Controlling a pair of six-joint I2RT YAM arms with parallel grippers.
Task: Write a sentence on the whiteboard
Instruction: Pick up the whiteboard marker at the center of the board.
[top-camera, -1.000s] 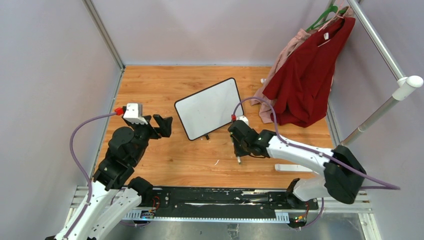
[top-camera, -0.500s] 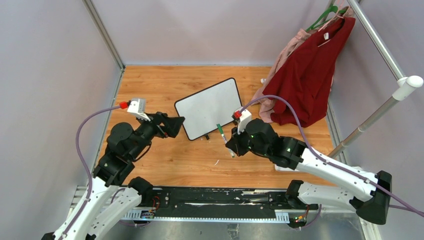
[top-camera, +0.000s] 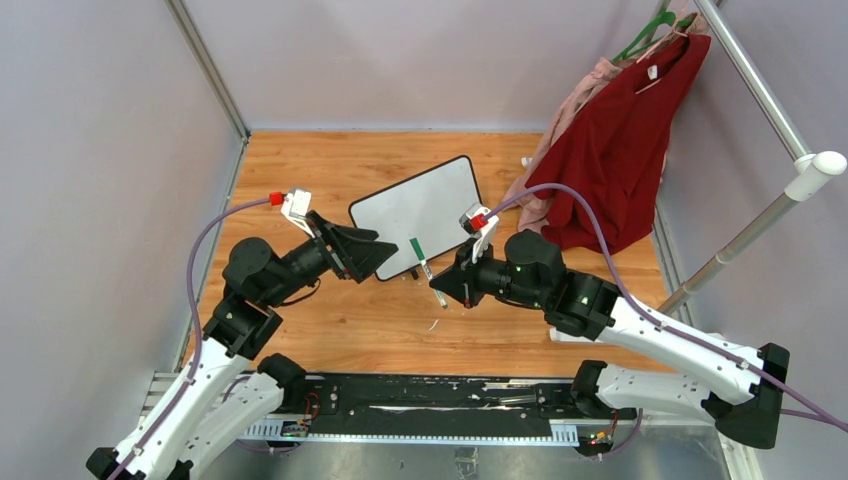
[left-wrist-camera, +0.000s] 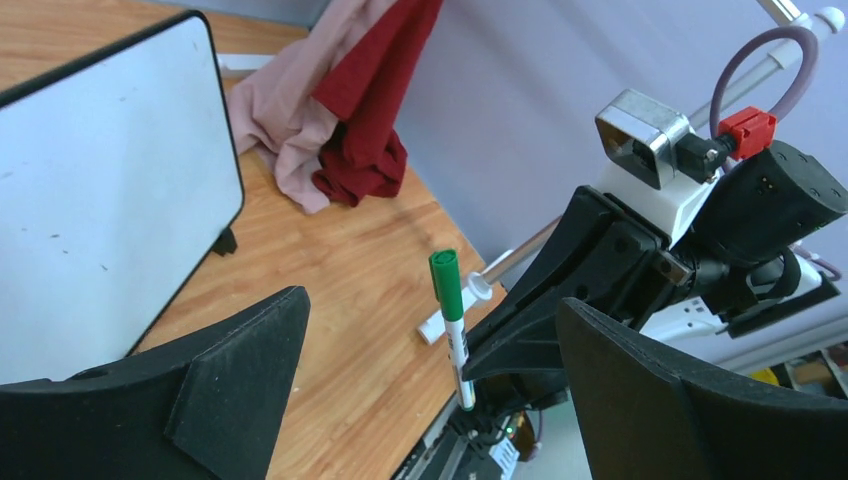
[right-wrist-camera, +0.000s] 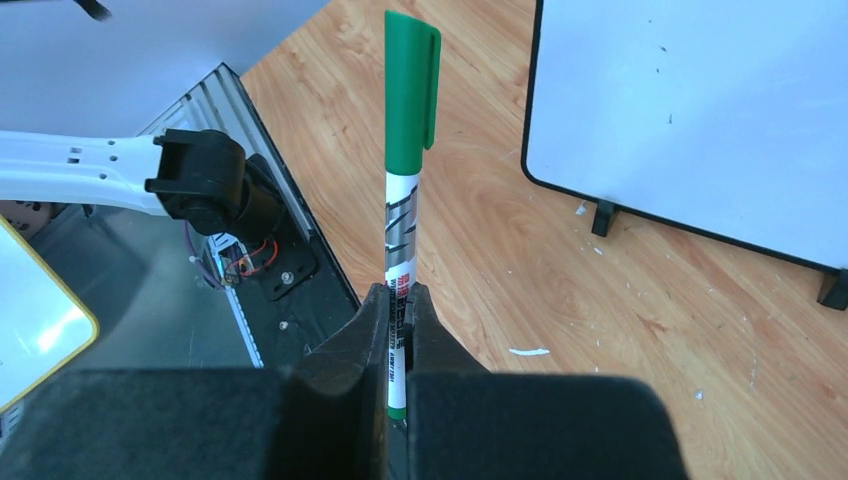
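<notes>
I should grab the marker by its green cap (top-camera: 417, 249) (left-wrist-camera: 447, 284) with my left gripper next. Then the marker's body stays free to pull out uncapped for writing.
The whiteboard (top-camera: 420, 215) stands tilted on its black feet at the middle of the wooden table, and it also shows in the left wrist view (left-wrist-camera: 100, 190) and the right wrist view (right-wrist-camera: 700, 110). Its face is blank apart from tiny specks; no sentence shows. My right gripper (top-camera: 442, 292) (right-wrist-camera: 400, 295) is shut on the lower body of a green-capped marker (top-camera: 420, 255) (right-wrist-camera: 405, 200), cap pointing up and capped. My left gripper (top-camera: 385, 252) (left-wrist-camera: 432, 300) is open, its jaws wide on either side of the marker (left-wrist-camera: 452, 320) and short of it.
A red garment (top-camera: 615, 150) and a pink one (top-camera: 560, 130) hang from a rack (top-camera: 770, 100) at the back right. The rack's white tube foot (top-camera: 585, 336) lies near my right arm. Purple walls close in both sides. A black rail (top-camera: 440, 395) runs along the near edge.
My right gripper has come up off the table with the marker and swung left. My left gripper has reached right towards the marker, its jaws still short of it.
</notes>
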